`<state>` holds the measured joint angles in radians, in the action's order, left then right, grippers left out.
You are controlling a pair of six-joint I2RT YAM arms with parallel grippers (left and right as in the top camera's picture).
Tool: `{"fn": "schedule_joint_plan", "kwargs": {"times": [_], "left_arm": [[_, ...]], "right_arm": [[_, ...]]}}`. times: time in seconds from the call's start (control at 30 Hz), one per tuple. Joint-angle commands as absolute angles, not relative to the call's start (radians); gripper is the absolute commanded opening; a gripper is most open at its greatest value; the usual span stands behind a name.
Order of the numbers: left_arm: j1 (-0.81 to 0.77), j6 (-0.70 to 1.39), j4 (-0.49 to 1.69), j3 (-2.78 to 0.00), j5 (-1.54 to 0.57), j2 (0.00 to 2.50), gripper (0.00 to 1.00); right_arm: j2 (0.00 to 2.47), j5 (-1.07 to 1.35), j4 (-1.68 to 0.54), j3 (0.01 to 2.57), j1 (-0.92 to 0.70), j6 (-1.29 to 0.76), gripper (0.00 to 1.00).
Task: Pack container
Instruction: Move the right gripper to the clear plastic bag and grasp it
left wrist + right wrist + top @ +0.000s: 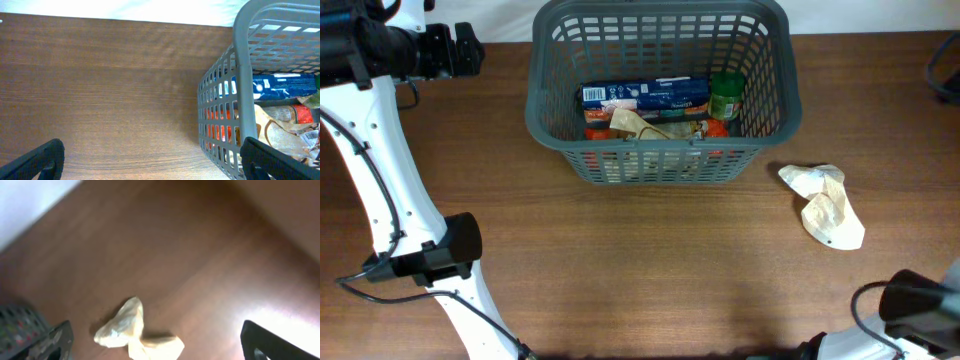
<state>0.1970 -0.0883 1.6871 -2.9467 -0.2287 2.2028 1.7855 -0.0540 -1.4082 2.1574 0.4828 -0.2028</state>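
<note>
I need to grab the loose cream bag by its narrow middle (pixel 824 198) with my right gripper next. Both ends of the bag will then stay free to go into the container (pixel 660 160).
The dark grey lattice container (pixel 660 160) stands at the back middle of the table. It holds a blue box (pixel 645 95), a green-lidded jar (pixel 726 93), red-orange packets and a cream bag. The container's corner also shows in the left wrist view (pixel 240 75). A crumpled cream bag (pixel 823 205) lies on the table to its right. My left gripper (pixel 470 48) is open and empty, left of the container, clear of its rim. My right gripper (pixel 156 337) is open above the loose cream bag (pixel 132 330).
The brown wooden table (pixel 620 260) carries only the container and the loose bag. The left arm's white links (pixel 380 180) run down the left side. A dark part of the right arm (pixel 920 300) sits at the bottom right. A white wall runs behind the table.
</note>
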Motion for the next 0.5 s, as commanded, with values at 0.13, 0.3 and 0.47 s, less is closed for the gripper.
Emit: {"fn": "schedule_joint_plan", "kwargs": {"times": [0.13, 0.3, 0.47], "left_arm": [[0.201, -0.083, 1.687, -2.944, -0.237, 2.210, 0.99], [0.201, -0.083, 1.687, -2.944, -0.237, 2.210, 0.99], [0.201, -0.083, 1.687, -2.944, -0.237, 2.210, 0.99]], "right_arm": [[1.780, 0.158, -1.313, 1.732, 0.477, 0.064, 0.99], [1.780, 0.203, -1.239, 1.501, 0.476, 0.128, 1.00], [1.781, 0.243, -1.166, 1.374, 0.471, 0.179, 0.97]]}}
